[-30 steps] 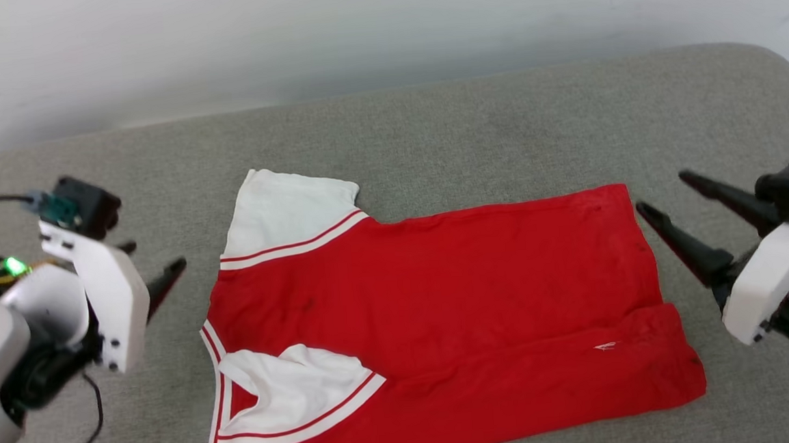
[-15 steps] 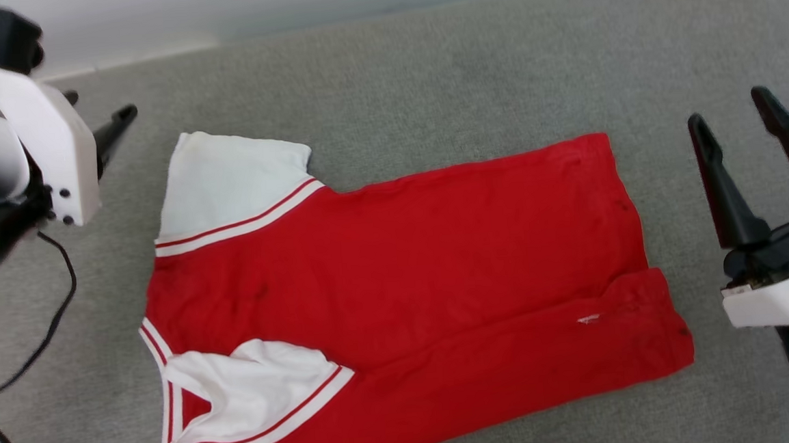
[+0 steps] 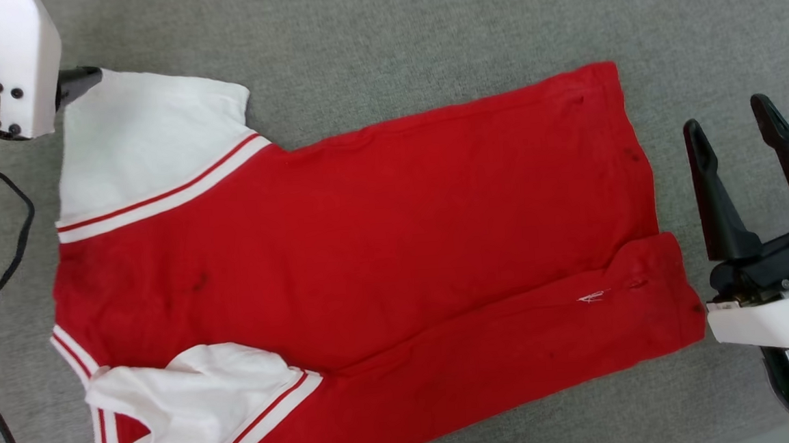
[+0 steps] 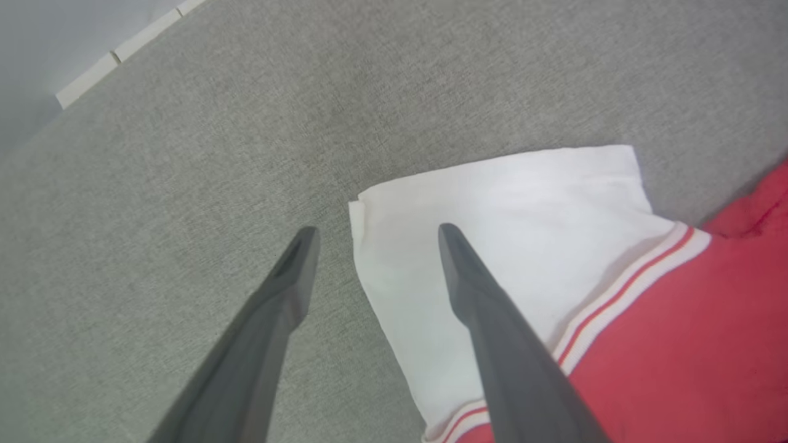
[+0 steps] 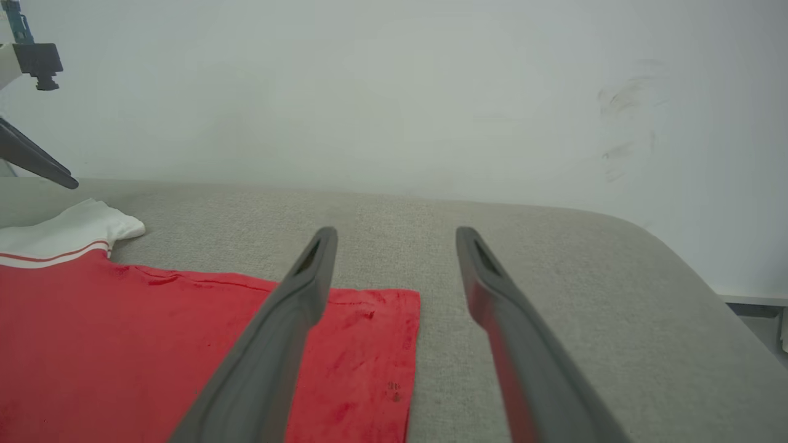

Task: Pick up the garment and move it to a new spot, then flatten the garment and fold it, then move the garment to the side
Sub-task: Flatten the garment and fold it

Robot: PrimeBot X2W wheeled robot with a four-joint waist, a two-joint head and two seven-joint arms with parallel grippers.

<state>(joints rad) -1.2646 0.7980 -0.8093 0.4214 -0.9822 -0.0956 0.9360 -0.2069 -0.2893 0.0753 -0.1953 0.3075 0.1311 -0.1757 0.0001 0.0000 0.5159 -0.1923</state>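
The white sleeve (image 3: 144, 138) lies flat on the grey surface, so I will next grab the garment with my left gripper by the sleeve's outer corner (image 3: 105, 76), where its edges meet.
The garment (image 3: 369, 250) lies spread on the grey padded surface (image 3: 424, 35), plain red side up, its hem at the right. One white sleeve (image 3: 150, 140) lies flat at the top left. The other sleeve (image 3: 193, 398) is tucked in over the red at the bottom left, and the near long edge is folded over. My left gripper (image 3: 64, 81) hangs open over the far sleeve's outer corner (image 4: 523, 203), one finger (image 4: 486, 307) above the white cloth and the other above bare surface. My right gripper (image 3: 731, 125) stands open just right of the hem (image 5: 369, 344), holding nothing.
A black cable (image 3: 6, 252) trails over the surface at the far left. A pale wall (image 5: 394, 92) rises behind the surface, whose rounded corner (image 5: 665, 246) drops off at the right. The left arm's finger (image 5: 37, 163) shows above the far sleeve.
The head camera has tipped down and closer, so the garment looks larger. My left gripper has moved from beside the garment to over the far sleeve's corner. My right gripper's fingers have swung from leftward to away.
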